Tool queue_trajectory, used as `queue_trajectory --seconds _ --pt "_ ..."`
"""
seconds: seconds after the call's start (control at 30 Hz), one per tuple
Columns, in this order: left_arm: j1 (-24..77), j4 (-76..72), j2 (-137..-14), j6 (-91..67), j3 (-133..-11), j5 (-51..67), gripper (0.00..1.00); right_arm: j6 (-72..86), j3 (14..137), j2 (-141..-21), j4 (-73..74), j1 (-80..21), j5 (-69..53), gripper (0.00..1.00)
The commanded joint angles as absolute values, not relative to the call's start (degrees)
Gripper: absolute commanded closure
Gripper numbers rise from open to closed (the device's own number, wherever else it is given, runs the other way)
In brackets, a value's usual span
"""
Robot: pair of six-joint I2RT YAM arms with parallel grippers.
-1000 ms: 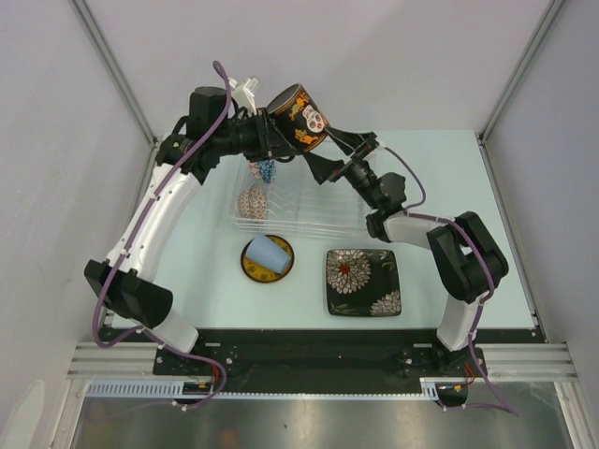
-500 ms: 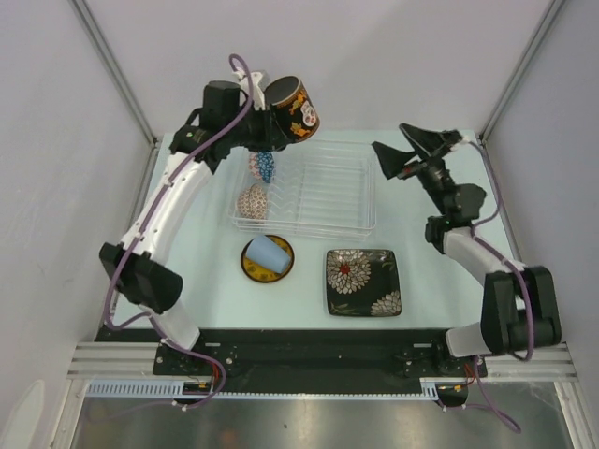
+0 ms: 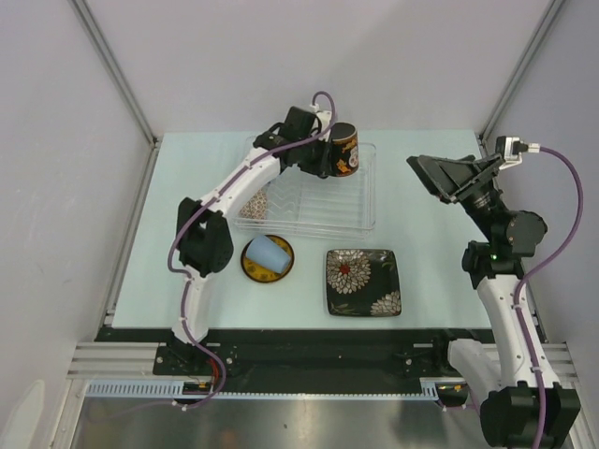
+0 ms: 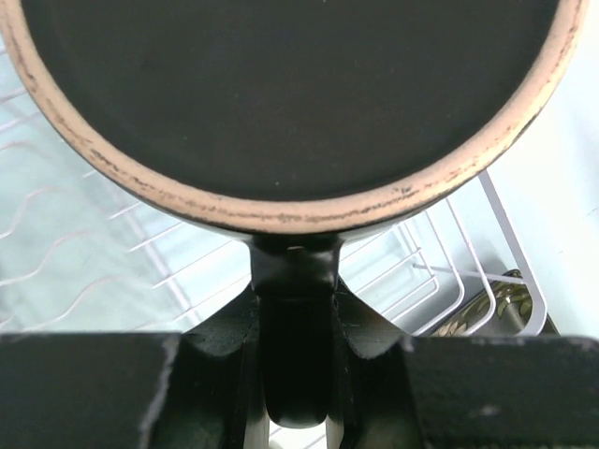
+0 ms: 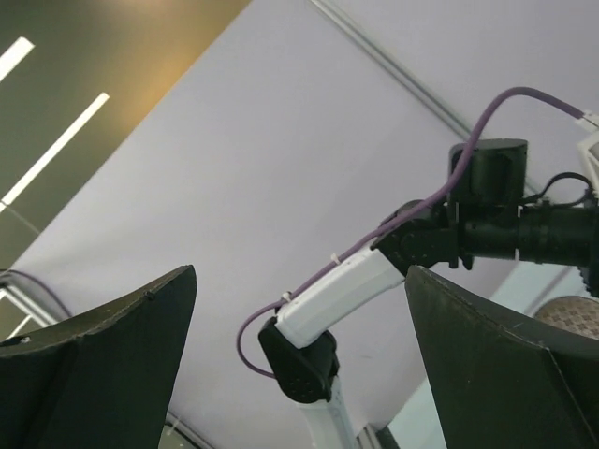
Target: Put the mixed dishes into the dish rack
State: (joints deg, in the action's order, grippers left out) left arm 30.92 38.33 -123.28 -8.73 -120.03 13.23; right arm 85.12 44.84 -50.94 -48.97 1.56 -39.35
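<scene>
The mug point(image 3: 345, 150) should stay in my left gripper until I have lowered it about 12 cm and moved it about 3 cm to the right, onto the rack wires. It hangs above them at the rack's far edge, so if I opened now, it would drop from too high.
My left gripper point(image 3: 329, 155) is shut on the handle of the red-inside dark mug point(image 3: 345, 150) and holds it upside down over the far right part of the dish rack point(image 3: 323, 217). In the left wrist view the mug's dark base point(image 4: 290, 94) fills the top, its handle sits between my fingers point(image 4: 374, 337), and rack wires point(image 4: 426, 271) lie below. The beige bowl point(image 3: 255, 202) stands in the rack's left end, partly behind the arm. The blue bowl is hidden. The pale blue cup point(image 3: 265, 252) lies on the yellow plate point(image 3: 253, 269). The black floral square plate point(image 3: 363, 281) lies on the table. My right gripper point(image 3: 449, 178) is open, empty and raised at the right.
The right wrist view looks up past open fingers point(image 5: 112, 365) at the left arm point(image 5: 346, 290) and the white wall. White walls with metal posts point(image 3: 117, 70) close the table on three sides. The cup, yellow plate and square plate lie in front of the rack.
My left arm swung the mug from the back left to the right and down over the rack's far right part. My right arm drew back right and rose.
</scene>
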Motion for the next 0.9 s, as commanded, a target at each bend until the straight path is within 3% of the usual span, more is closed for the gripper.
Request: queue_trajectory --seconds 0.0,0.37,0.87 --pt "31.4 27.4 -121.5 -7.5 -126.8 13.9 1.00 77.2 43.8 -47.4 -36.7 3.0 -41.9 0.00" --pt "32.9 19.1 -123.6 -7.2 -116.9 11.4 1.00 78.8 40.2 -44.9 -35.9 5.7 -42.3 0.00" --pt "34.6 15.0 -127.2 -5.2 -113.0 10.0 1.00 78.8 38.8 -47.1 -35.9 6.6 -42.0 0.00"
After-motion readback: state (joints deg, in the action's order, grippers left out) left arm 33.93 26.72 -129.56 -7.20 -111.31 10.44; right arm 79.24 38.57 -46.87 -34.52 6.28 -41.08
